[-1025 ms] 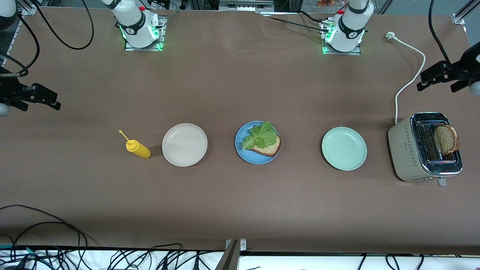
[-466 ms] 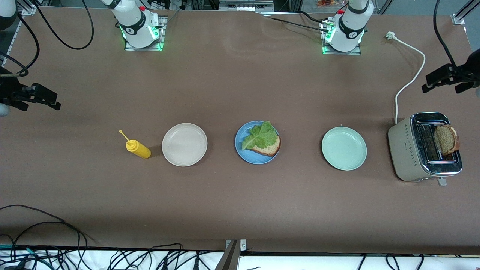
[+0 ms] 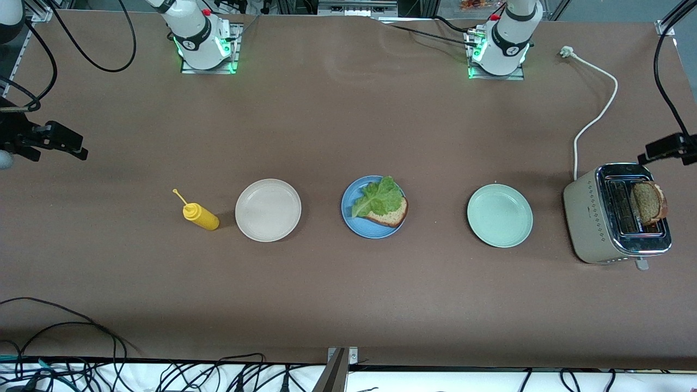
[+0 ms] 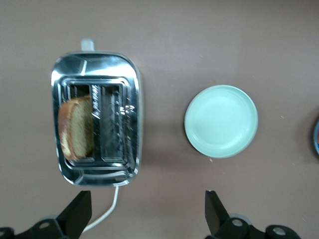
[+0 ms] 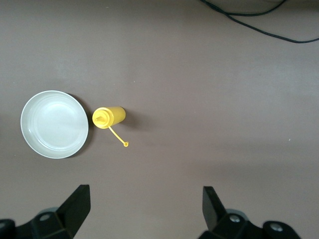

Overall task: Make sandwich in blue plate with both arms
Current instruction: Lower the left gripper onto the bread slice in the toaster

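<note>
The bread slice will top the sandwich on the blue plate (image 3: 353, 216). My left gripper will next grab the bread slice by its crust edge standing out of the toaster slot (image 3: 660, 199).
The blue plate (image 3: 353, 216) sits mid-table with a brown bread slice (image 3: 391, 216) on it and a ruffled lettuce leaf (image 3: 377, 197) on top of the slice. A second bread slice (image 3: 648, 202) (image 4: 75, 127) stands in a slot of the toaster (image 3: 591, 218) (image 4: 94, 64) at the left arm's end. My left gripper (image 3: 667, 148) (image 4: 147, 209) hangs open and empty over the table and the white cord (image 4: 107, 209) beside the toaster. My right gripper (image 3: 68, 144) (image 5: 144, 204) waits open and empty over bare table at the right arm's end.
A beige plate (image 3: 268, 209) (image 5: 54, 124) and a yellow squeeze bottle (image 3: 200, 215) (image 5: 108, 117) lie toward the right arm's end. A pale green plate (image 3: 500, 215) (image 4: 221, 121) sits between the blue plate and the toaster. Black cables (image 3: 65, 321) trail at the table's front edge.
My left gripper has moved toward the table's end and come closer to the toaster, still open. The right arm and everything on the table have stayed put.
</note>
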Controlling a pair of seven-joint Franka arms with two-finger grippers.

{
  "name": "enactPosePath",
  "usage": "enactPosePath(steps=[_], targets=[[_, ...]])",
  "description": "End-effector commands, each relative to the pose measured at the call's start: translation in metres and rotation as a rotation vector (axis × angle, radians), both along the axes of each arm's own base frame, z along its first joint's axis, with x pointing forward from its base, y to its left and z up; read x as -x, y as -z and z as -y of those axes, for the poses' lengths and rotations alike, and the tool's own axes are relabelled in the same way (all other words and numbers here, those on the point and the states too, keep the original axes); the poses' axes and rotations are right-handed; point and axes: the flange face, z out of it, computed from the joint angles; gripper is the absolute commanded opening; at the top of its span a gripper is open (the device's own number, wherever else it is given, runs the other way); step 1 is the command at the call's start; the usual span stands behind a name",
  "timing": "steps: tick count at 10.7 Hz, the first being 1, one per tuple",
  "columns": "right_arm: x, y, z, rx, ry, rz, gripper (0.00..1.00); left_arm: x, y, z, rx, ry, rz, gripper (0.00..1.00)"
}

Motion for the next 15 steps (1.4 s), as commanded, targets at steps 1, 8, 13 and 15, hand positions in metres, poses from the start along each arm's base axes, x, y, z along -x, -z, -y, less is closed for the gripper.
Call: enactPosePath(steps=[1,8,13,15], targets=[[-0.003,-0.005,0.002,-0.001,-0.001,0.007,1.00,-0.026,0.031,-0.044,-0.061,-0.007,0.039,1.00],[-0.003,-0.005,0.003,-0.002,0.000,0.005,1.00,-0.031,0.081,-0.120,-0.116,-0.015,0.064,1.00],[-0.003,-0.005,0.003,-0.001,0.000,0.007,1.00,-0.031,0.118,-0.129,-0.045,-0.060,0.026,1.00],[-0.003,-0.005,0.003,-0.001,0.000,0.007,1.00,-0.038,0.142,-0.133,-0.041,-0.051,0.026,1.00]])
